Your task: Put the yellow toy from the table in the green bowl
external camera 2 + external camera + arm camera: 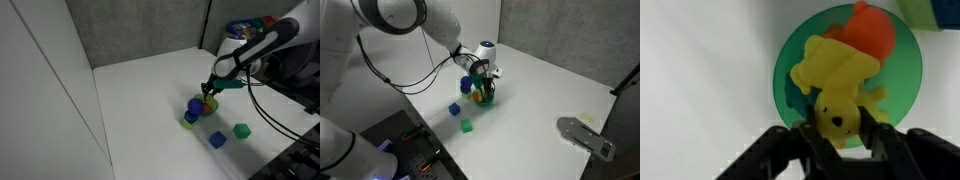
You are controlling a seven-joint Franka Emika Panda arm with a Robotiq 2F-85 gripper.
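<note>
The yellow toy's head and body are both inside the green bowl's rim, so the robot's gripper will let go of the yellow toy.
In the wrist view the yellow toy (840,85), a yellow bear-like figure, hangs over the green bowl (902,85). My gripper (840,125) is shut on the toy's head, a finger on each side. In both exterior views the gripper (480,85) (208,95) sits right above the green bowl (486,98) (190,119) on the white table. The toy shows there only as a small yellow patch (477,96) (208,103) under the fingers.
A small blue cube (454,109) (217,140) and a small green cube (466,126) (241,130) lie on the white table near the bowl. A blue-purple object (194,106) sits by the bowl. A grey metal bracket (586,135) lies at the table's edge.
</note>
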